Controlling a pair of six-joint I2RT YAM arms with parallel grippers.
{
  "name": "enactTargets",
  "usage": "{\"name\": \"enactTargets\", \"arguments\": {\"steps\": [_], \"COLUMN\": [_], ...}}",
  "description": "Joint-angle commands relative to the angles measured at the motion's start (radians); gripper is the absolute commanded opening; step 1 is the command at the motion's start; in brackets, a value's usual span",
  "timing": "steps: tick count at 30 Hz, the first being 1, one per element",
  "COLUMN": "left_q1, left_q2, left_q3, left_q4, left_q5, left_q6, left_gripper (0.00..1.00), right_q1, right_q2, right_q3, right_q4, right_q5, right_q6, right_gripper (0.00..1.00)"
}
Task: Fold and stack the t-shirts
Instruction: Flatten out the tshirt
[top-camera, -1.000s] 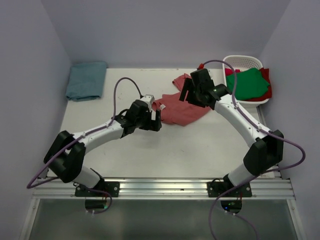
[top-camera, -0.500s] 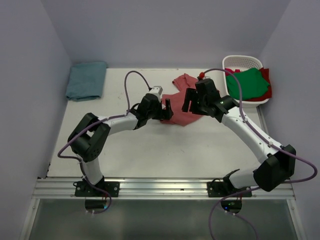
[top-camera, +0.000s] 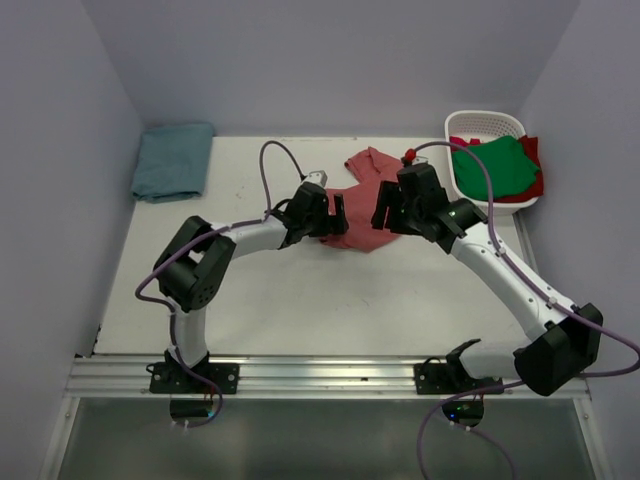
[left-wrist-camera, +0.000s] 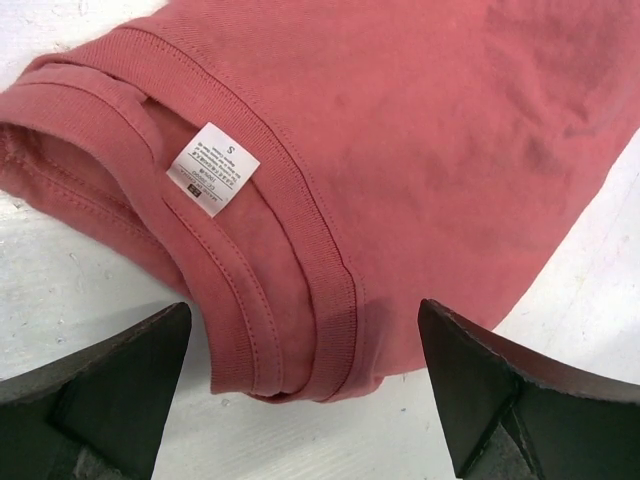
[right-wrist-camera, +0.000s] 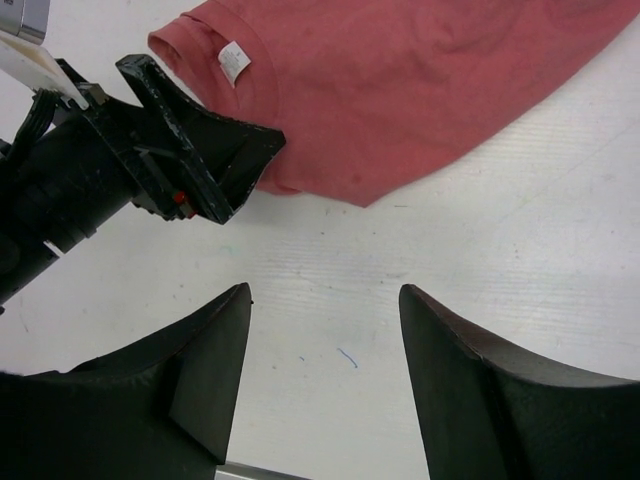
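My left gripper grabs the brick-red t-shirt by the collar fold's end next, which leaves the t-shirt's body free to spread for folding.
A faded brick-red t-shirt lies crumpled at the table's middle back. Its collar edge and white size label fill the left wrist view. My left gripper stands open at the shirt's left edge. The collar fold lies just ahead of the wide jaws, which touch nothing. My right gripper hovers open over the shirt's right side. Under it is bare table, with the shirt beyond the tips. A folded teal-blue t-shirt lies at the back left.
A white slotted basket at the back right holds a green t-shirt over a brighter red one. The left gripper shows close by in the right wrist view. Walls close in the back and both sides.
The left arm has reached right until its open jaws meet the shirt's collar edge. The right gripper has swung nearer over the shirt's right side, its jaws narrowing a little.
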Motion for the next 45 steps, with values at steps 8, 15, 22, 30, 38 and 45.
{"name": "enactTargets", "arguments": {"steps": [8, 15, 22, 30, 38, 45], "left_q1": [0.000, 0.000, 0.002, 0.003, 0.009, 0.011], "left_q2": [0.021, -0.013, -0.218, -0.553, -0.679, -0.804], "left_q3": [-0.012, -0.049, -0.030, 0.161, 0.330, 0.325], "left_q4": [0.149, 0.164, 0.060, -0.250, -0.512, -0.546], "left_q5": [0.193, 0.207, 0.145, 0.046, -0.099, -0.196], "left_q6": [-0.018, -0.001, 0.071, 0.165, 0.219, 0.217], "left_gripper": [0.72, 0.36, 0.00, 0.00, 0.00, 0.00], "right_q1": [-0.001, -0.001, -0.001, -0.001, -0.002, 0.004], "right_q2": [-0.068, -0.088, -0.087, -0.049, 0.031, 0.111], "right_q3": [-0.010, -0.019, -0.033, -0.066, -0.071, -0.129], "right_q4": [-0.020, -0.028, -0.035, -0.017, 0.029, 0.115], "right_q5": [0.052, 0.083, 0.127, 0.175, 0.170, 0.017], "right_q6": [-0.002, -0.001, 0.010, 0.036, 0.047, 0.071], "right_gripper": [0.38, 0.34, 0.13, 0.07, 0.46, 0.57]}}
